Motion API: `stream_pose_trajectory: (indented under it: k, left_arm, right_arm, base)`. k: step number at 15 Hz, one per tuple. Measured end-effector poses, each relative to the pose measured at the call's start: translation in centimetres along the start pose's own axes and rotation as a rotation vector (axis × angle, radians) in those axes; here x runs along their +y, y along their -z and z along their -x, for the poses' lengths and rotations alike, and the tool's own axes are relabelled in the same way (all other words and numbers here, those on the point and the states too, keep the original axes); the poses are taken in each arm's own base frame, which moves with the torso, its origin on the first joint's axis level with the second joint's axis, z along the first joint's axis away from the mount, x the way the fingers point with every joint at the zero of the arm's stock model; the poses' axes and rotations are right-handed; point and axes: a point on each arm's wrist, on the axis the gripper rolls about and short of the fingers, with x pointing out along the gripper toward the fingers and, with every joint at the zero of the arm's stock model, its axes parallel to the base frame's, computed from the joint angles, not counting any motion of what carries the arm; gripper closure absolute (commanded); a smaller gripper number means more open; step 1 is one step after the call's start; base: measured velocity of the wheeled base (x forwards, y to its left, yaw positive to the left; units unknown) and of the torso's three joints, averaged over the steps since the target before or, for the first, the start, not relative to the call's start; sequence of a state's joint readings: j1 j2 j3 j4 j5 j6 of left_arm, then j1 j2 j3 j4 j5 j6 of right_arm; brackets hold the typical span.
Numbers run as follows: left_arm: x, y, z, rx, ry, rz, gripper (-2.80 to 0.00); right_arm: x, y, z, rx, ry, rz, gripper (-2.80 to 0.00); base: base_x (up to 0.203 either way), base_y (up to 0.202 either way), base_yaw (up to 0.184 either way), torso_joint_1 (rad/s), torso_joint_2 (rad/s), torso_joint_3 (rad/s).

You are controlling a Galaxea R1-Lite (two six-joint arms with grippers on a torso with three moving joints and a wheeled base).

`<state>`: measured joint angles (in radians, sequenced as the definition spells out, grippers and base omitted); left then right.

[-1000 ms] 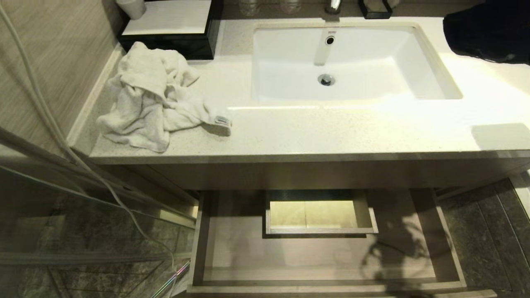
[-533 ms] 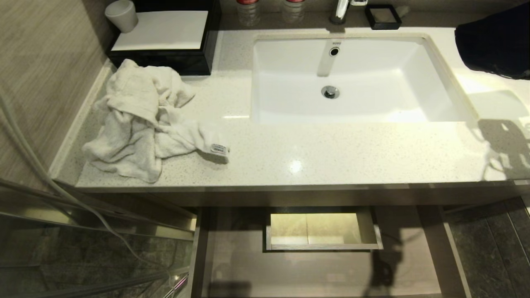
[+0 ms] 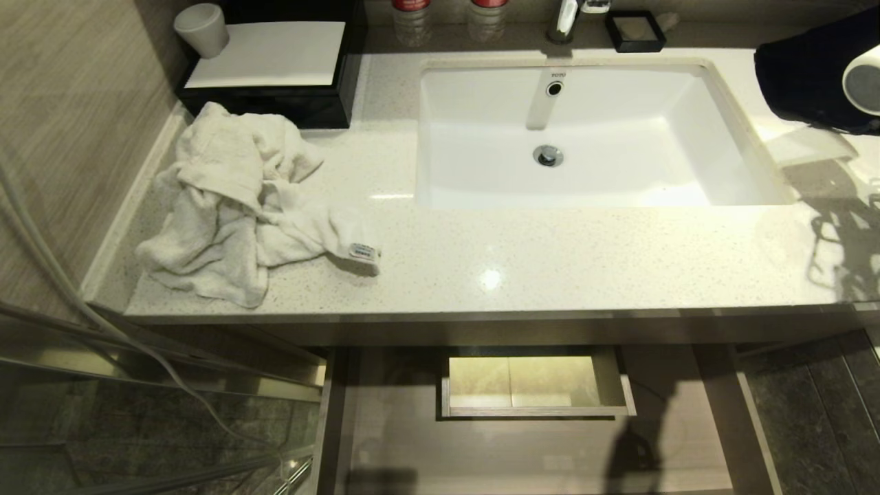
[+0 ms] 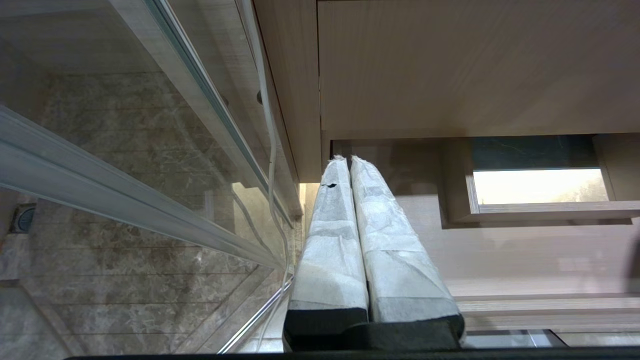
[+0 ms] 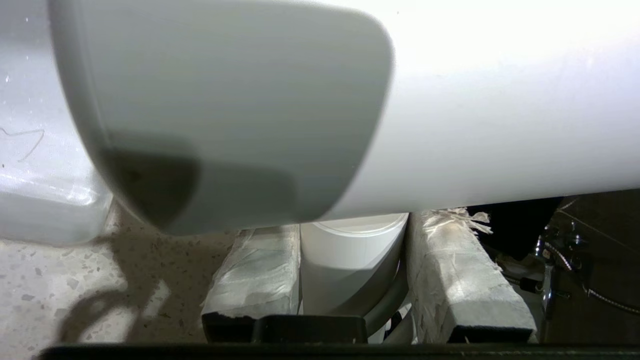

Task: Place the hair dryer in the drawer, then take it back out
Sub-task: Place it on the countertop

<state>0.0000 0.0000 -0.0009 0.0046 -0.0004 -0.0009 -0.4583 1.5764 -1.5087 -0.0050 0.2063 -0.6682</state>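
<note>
The hair dryer's body (image 3: 866, 82) (image 5: 480, 108) hangs above the speckled counter, its shadow apart, so my right gripper keeps hold of the hair dryer for now. It should lower the hair dryer about 7 cm first, then open to let go.
The white hair dryer (image 3: 865, 86) shows only its round grey-mouthed barrel end at the right edge of the head view, above the right end of the counter (image 3: 550, 261). In the right wrist view its fat barrel (image 5: 450, 100) fills the top. My right gripper (image 5: 352, 222) is shut on the white handle (image 5: 350, 265) below the barrel. The wood-grain drawer (image 3: 385, 426) stands pulled open under the counter, with its boxed cut-out (image 3: 533, 385) inside. My left gripper (image 4: 345, 160) hangs shut and empty by the drawer's left side (image 4: 525, 260).
A crumpled white towel (image 3: 234, 199) lies on the counter's left. The white sink (image 3: 619, 124) is in the middle, and a dark bag (image 3: 797, 75) sits behind the hair dryer. A black tray with a white cup (image 3: 201, 29) stands at the back left. Glass shower door (image 3: 137, 412) at lower left.
The whole head view shifted first, showing more of the counter's back. Since then the hair dryer's barrel end has come into sight at the right edge, and its shadow has moved across the counter.
</note>
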Motion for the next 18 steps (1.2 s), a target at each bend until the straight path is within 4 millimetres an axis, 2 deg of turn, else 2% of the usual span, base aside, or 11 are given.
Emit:
stream_pose_trajectory:
  k: [8, 9, 14, 18]
  left_arm:
    - [0.0, 0.0, 0.0, 0.0, 0.0, -0.001, 0.0]
    - [0.0, 0.0, 0.0, 0.0, 0.0, 0.0, 0.0]
    - [0.0, 0.0, 0.0, 0.0, 0.0, 0.0, 0.0]
    - [0.0, 0.0, 0.0, 0.0, 0.0, 0.0, 0.0]
  right_arm:
    - [1.0, 3.4, -2.1, 0.206, -0.14, 0.048, 0.0]
    - [1.1, 3.7, -2.3, 0.212, -0.144, 0.046, -2.8]
    - [0.8, 4.0, -2.6, 0.215, -0.139, 0.044, -2.8]
    - [-0.2, 3.4, 0.4, 0.205, -0.084, 0.007, -2.8]
  base:
    - [0.0, 0.0, 0.0, 0.0, 0.0, 0.0]
    - [0.0, 0.0, 0.0, 0.0, 0.0, 0.0]
    - [0.0, 0.0, 0.0, 0.0, 0.0, 0.0]
    - [0.0, 0.0, 0.0, 0.0, 0.0, 0.0]
